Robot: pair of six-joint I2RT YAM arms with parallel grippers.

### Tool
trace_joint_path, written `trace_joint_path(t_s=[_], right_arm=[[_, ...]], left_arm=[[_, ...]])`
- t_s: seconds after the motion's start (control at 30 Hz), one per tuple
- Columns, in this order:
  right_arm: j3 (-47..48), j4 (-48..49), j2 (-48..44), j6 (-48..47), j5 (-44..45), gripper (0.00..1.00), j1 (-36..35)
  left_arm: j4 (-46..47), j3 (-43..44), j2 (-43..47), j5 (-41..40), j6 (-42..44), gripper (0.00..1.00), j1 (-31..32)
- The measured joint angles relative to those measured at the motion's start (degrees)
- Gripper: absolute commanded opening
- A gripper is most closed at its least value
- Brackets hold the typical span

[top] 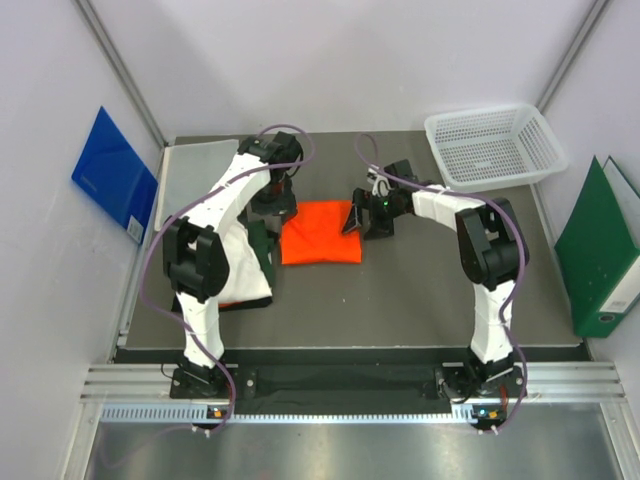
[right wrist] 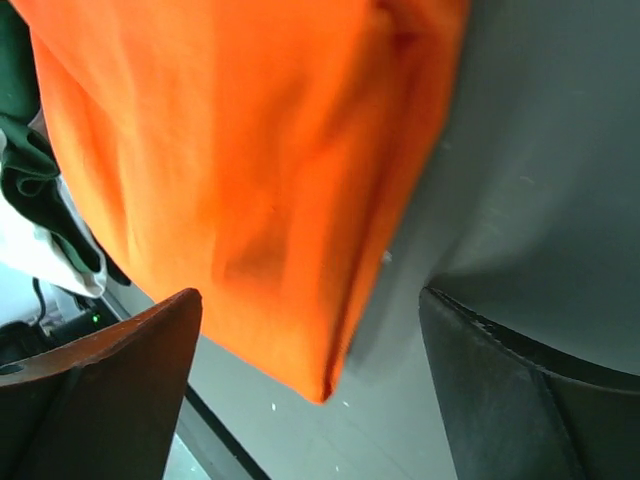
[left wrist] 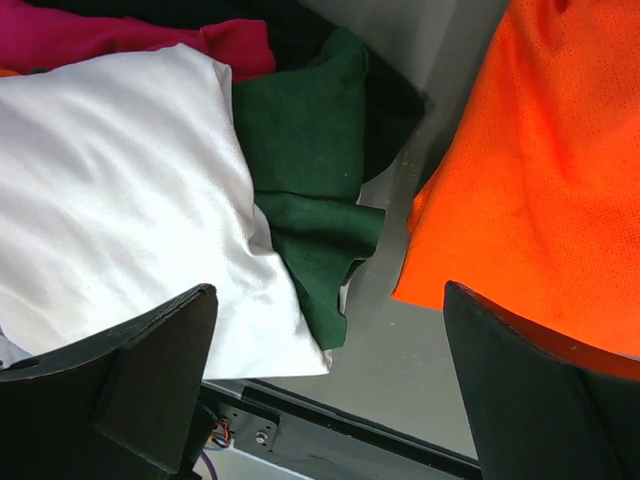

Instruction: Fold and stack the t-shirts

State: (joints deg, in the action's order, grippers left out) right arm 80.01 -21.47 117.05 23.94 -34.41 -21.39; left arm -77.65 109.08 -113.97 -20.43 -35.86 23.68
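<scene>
I will next take hold of the folded orange t-shirt with my left gripper by its edge facing the pile, to pull it flat onto the stack.
The bright orange t-shirt (top: pixel 320 233) lies folded into a rectangle mid-table; it also shows in the left wrist view (left wrist: pixel 540 180) and the right wrist view (right wrist: pixel 250 170). The white t-shirt (top: pixel 250 280) lies on a pile of clothes to its left, under my left arm, and is seen close up in the left wrist view (left wrist: pixel 120 200). My left gripper (top: pixel 272 213) (left wrist: pixel 330 390) is open and empty above the gap between the pile and the orange shirt's left edge. My right gripper (top: pixel 360 222) (right wrist: pixel 310 390) is open and empty over the orange shirt's right edge, with one corner of the shirt between its fingers.
A dark green cloth (left wrist: pixel 310 170) and a magenta cloth (left wrist: pixel 100 35) lie in the pile with the white shirt. A white mesh basket (top: pixel 493 145) stands back right. A blue folder (top: pixel 113 170) leans at the left wall and a green binder (top: pixel 600 250) at the right.
</scene>
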Motion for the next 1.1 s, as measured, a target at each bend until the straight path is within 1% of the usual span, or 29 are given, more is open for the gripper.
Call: trace_joint_path(t_s=[0.03, 0.1, 0.13, 0.17, 0.23, 0.33, 0.5, 0.67, 0.87, 1.1], right_arm=[[0.52, 0.02, 0.52, 0.00, -0.17, 0.50, -0.59], [1.68, -0.17, 1.68, -0.46, -0.07, 0.26, -1.75], [2.67, -0.98, 2.62, -0.26, 0.39, 0.09, -2.40], [3.56, -1.49, 3.93, -0.57, 0.76, 0.05, -3.04], [5.38, -2.89, 6.21, -0.61, 0.81, 0.00, -3.93], [6.21, -4.50, 6.29, -0.94, 2.27, 0.00, -4.09], [3.91, -4.76, 4.26, -1.86, 4.35, 0.00, -3.19], [0.07, -5.68, 1.92, -2.38, 4.31, 0.00, 0.39], [-0.07, -6.62, 1.92, -2.36, 3.76, 0.01, 2.08], [0.37, -7.37, 1.92, -2.49, 4.15, 0.01, 2.05]], left_arm=[[0.02, 0.00, -0.02, 0.00, 0.00, 0.99, 0.00], [0.02, 0.00, -0.02, 0.04, 0.02, 0.99, 0.00], [0.02, 0.00, -0.02, 0.15, 0.02, 0.99, 0.00], [0.02, -0.07, 0.00, 0.48, 0.09, 0.99, 0.00], [0.28, -0.63, 0.20, 1.75, 0.42, 0.99, 0.00], [2.47, -3.34, 1.36, 5.22, 1.33, 0.99, 0.00], [12.26, -11.41, 4.26, 13.75, 2.62, 0.99, 0.00], [22.01, -18.69, 3.98, 21.16, 2.78, 0.99, 0.00], [29.59, -19.61, 0.00, 25.97, 2.78, 0.99, 0.00], [34.18, -19.63, -4.92, 30.25, 1.57, 0.98, -0.02]])
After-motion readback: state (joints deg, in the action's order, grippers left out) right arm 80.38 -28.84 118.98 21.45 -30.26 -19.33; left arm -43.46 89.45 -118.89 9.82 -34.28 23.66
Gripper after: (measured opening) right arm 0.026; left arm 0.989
